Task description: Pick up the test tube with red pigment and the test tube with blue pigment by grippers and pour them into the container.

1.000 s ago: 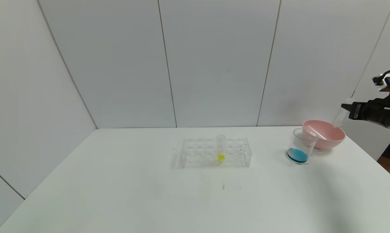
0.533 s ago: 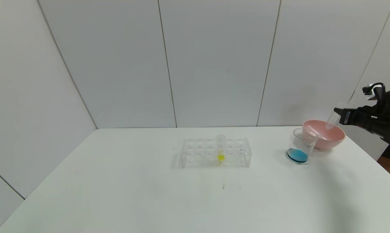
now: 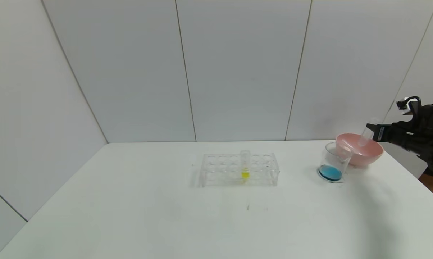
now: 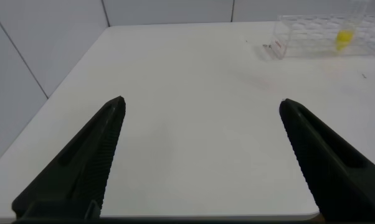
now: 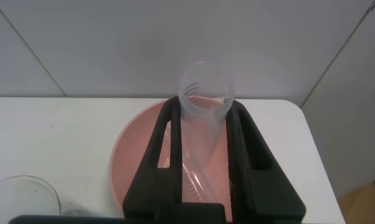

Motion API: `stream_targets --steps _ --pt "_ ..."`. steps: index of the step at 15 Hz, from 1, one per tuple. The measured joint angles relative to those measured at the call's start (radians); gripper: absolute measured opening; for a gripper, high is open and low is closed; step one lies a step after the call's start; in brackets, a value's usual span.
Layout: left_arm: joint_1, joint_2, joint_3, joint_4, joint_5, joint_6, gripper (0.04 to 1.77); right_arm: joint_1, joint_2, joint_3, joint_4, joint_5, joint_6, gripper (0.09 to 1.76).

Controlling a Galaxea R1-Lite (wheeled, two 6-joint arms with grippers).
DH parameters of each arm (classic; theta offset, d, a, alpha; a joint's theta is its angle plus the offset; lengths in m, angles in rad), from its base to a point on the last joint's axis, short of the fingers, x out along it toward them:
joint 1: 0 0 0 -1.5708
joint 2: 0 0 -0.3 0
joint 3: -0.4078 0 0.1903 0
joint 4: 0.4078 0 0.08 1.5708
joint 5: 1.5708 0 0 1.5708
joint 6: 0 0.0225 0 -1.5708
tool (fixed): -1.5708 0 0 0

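Note:
I need to open my right gripper: the tube's lower end [image 3: 362,144] reaches inside the pink bowl [image 3: 362,157], so the clear test tube would rest in the bowl.
My right gripper [image 3: 371,129] is shut on a clear, empty test tube [image 3: 365,135] and holds it tilted above the pink bowl [image 3: 362,157]. In the right wrist view the gripper [image 5: 205,111] has the tube [image 5: 205,121] between its fingers, open mouth towards the camera. A second empty tube [image 5: 197,182] lies inside the bowl [image 5: 132,163]. No tube with red or blue liquid shows. The clear beaker [image 3: 333,161] stands left of the bowl with blue liquid [image 3: 329,173] at its bottom. My left gripper [image 4: 202,106] is open and empty above the table's left side.
A clear tube rack [image 3: 238,169] stands mid-table with one tube of yellow liquid [image 3: 245,167]; it also shows in the left wrist view [image 4: 312,32]. The bowl and beaker sit near the table's right edge [image 3: 423,183]. Walls close the back and left.
My right gripper has come down and to the left with the empty tube, from high beside the bowl to just above it. Beaker, bowl and rack have not moved.

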Motion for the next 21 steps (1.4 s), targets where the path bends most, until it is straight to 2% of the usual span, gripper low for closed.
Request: stream_targets --steps 2,6,11,16,21 --pt "0.000 0.000 0.000 0.000 0.000 0.000 1.76 0.000 0.000 0.000 0.003 0.016 0.000 0.48" --pt "0.000 0.000 0.000 0.000 0.000 0.000 1.76 0.000 0.000 0.000 0.004 0.021 0.002 0.96" --pt "0.000 0.000 0.000 0.000 0.000 0.000 1.76 0.022 -0.005 -0.001 0.004 0.010 0.003 1.31" --pt "0.000 0.000 0.000 0.000 0.000 0.000 1.76 0.159 -0.044 0.018 0.008 -0.089 0.040 1.50" --pt "0.000 0.000 0.000 0.000 0.000 0.000 1.76 0.286 -0.177 0.111 0.004 -0.109 0.055 1.60"
